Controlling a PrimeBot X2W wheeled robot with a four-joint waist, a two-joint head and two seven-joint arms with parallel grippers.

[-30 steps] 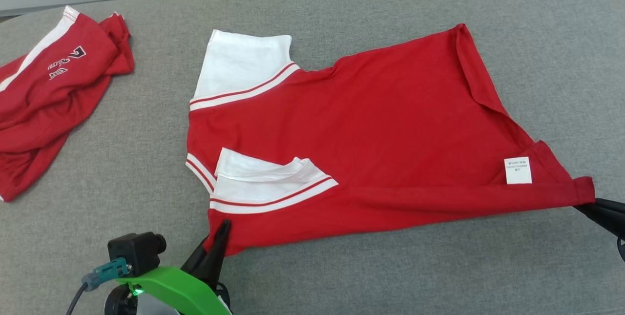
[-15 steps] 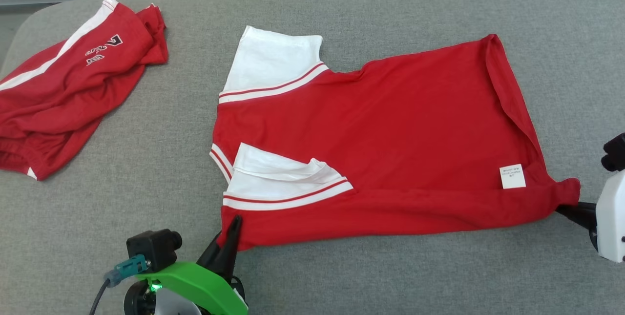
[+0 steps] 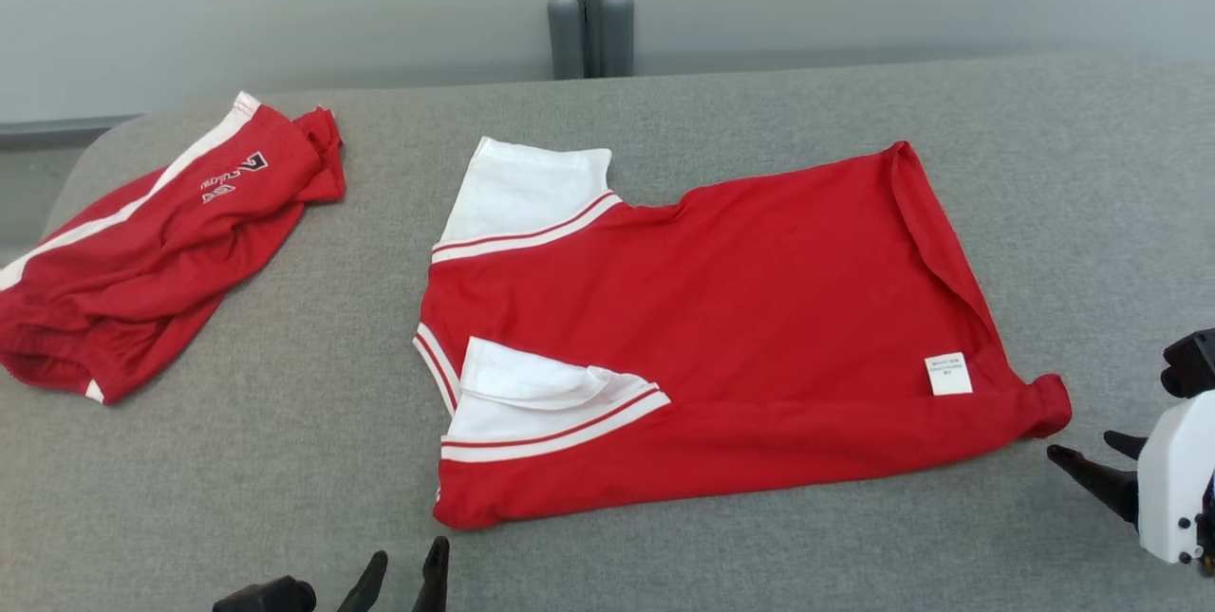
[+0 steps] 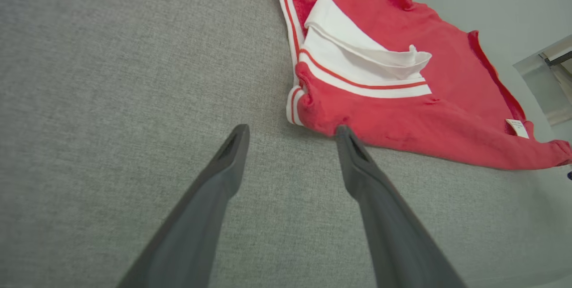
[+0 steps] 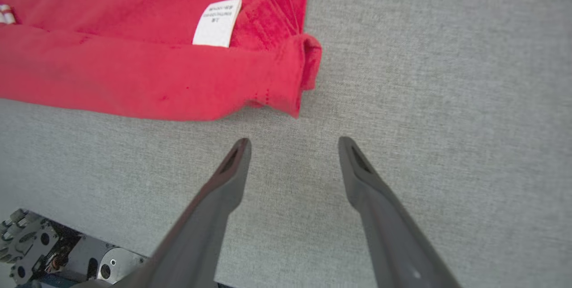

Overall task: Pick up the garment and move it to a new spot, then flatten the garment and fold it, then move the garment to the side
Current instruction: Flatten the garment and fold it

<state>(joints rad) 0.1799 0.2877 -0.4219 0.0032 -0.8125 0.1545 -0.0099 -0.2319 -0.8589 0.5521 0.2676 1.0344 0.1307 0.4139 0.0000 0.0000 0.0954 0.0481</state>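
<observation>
I will next pick up the T-shirt with my left gripper by its outspread white sleeve [image 3: 540, 193]. Then the T-shirt can be folded over onto its folded sleeve [image 3: 532, 390].
The garment [image 3: 721, 327] is a red T-shirt with white sleeves, lying spread on the grey fabric table [image 3: 285, 479], its near edge folded over and a white label near its right corner. My left gripper [image 3: 408, 555] stands open just below the garment's near-left corner [image 4: 313, 118], nothing between its fingers [image 4: 291, 128]. Off the near-right corner [image 5: 286, 78], my right gripper [image 3: 1082, 446] is open too, a short gap from the cloth in the right wrist view [image 5: 293, 140]. Neither gripper holds anything.
A second red garment with a white stripe and lettering [image 3: 161, 251] lies crumpled at the table's far left. Behind the table runs a pale wall with a grey post [image 3: 588, 14]. Bare grey cloth stretches to the right of the T-shirt [image 3: 1092, 213].
Both grippers have opened and let go of the garment's near corners, then drawn back a little. The head camera has tilted up, shifting the whole picture.
</observation>
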